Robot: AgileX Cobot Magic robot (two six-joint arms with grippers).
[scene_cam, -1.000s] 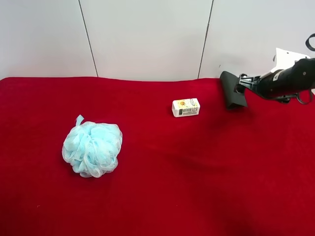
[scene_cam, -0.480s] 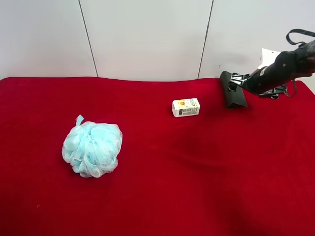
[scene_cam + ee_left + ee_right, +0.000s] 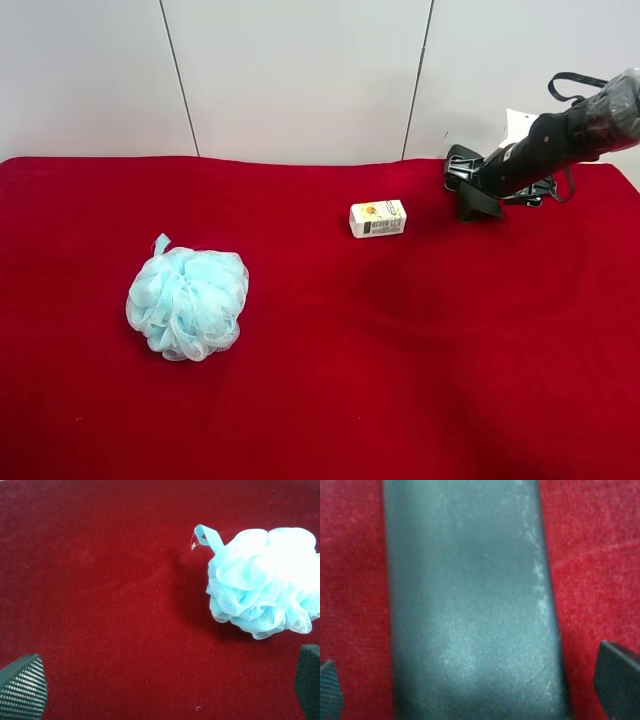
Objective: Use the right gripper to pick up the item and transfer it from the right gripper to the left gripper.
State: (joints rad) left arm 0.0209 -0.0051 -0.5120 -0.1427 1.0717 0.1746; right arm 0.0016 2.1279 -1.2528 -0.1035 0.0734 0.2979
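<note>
The flat case's other end should stay free for my left gripper, so my right gripper should next grab the flat case by one end.
The item, a dark grey-black flat case (image 3: 480,208), lies on the red cloth at the back right, mostly covered by the arm at the exterior high view's right. The right wrist view shows this is my right gripper (image 3: 463,182). There the case (image 3: 470,605) fills the middle, and my right gripper (image 3: 475,692) is open. Its fingertips (image 3: 620,680) stand on either side of the case with red cloth showing in the gaps. My left gripper (image 3: 165,687) is open and empty over bare cloth. It is out of the exterior high view.
A light-blue mesh pouf (image 3: 187,302) lies at the left of the red cloth (image 3: 350,350) and also shows in the left wrist view (image 3: 265,587). A small white printed box (image 3: 377,218) lies left of the case. A grey panelled wall stands behind.
My right arm has tilted downward and its gripper has come down over the case, which now shows less. The case, box and pouf have not moved.
</note>
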